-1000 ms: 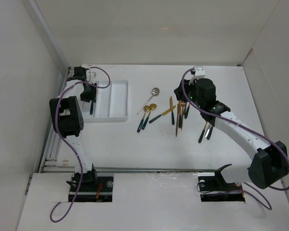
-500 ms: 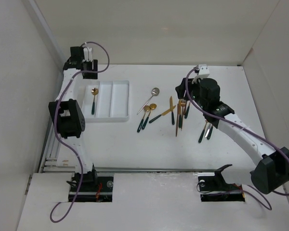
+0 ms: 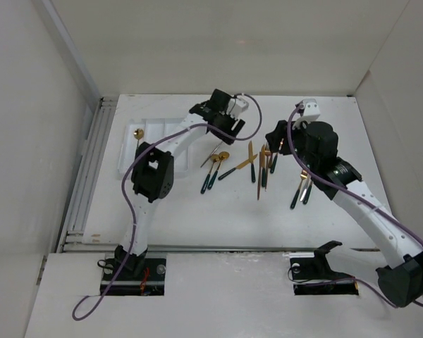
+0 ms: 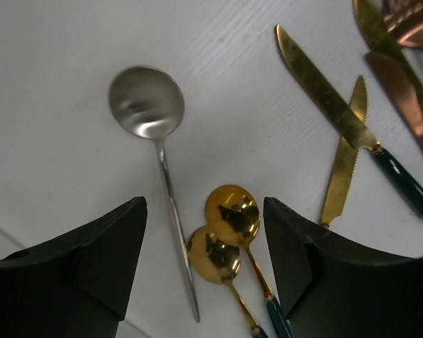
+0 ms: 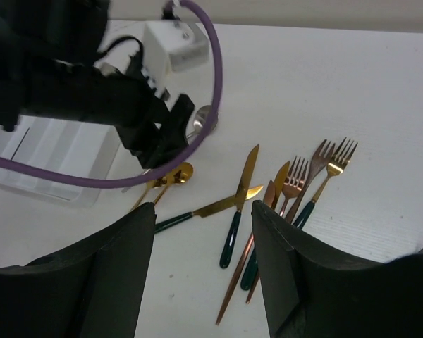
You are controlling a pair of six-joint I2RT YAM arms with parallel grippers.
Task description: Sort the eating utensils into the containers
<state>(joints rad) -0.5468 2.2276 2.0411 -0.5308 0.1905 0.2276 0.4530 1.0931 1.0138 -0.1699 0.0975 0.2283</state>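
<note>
My left gripper grabs the silver-headed spoon (image 4: pixel 146 102) by its thin neck (image 4: pixel 161 153) next, and its round head stays free to settle on the tray's one gold spoon.
My left gripper (image 3: pixel 222 125) (image 4: pixel 204 264) is open and empty, low over the table right of the white tray (image 3: pixel 162 130). Between its fingers lie two gold spoons (image 4: pixel 225 229) and the handle of the silver-headed spoon (image 4: pixel 146 102). One gold spoon (image 3: pixel 137 134) lies in the tray's left compartment. My right gripper (image 3: pixel 277 139) (image 5: pixel 201 282) is open and empty, raised above the crossed knives (image 5: pixel 240 193) and the forks (image 5: pixel 317 169). The knives (image 3: pixel 248 160) and forks (image 3: pixel 268 158) lie mid-table.
Two more dark-handled utensils (image 3: pixel 300 190) lie to the right, beside my right arm. The tray also shows in the right wrist view (image 5: pixel 49 158), behind my left arm's wrist and purple cable (image 5: pixel 134 105). White walls close in the table at left, back and right.
My left arm has swung from the tray's far left corner rightward to above the silver and gold spoons. A gold spoon now lies in the tray. My right gripper has drawn back slightly.
</note>
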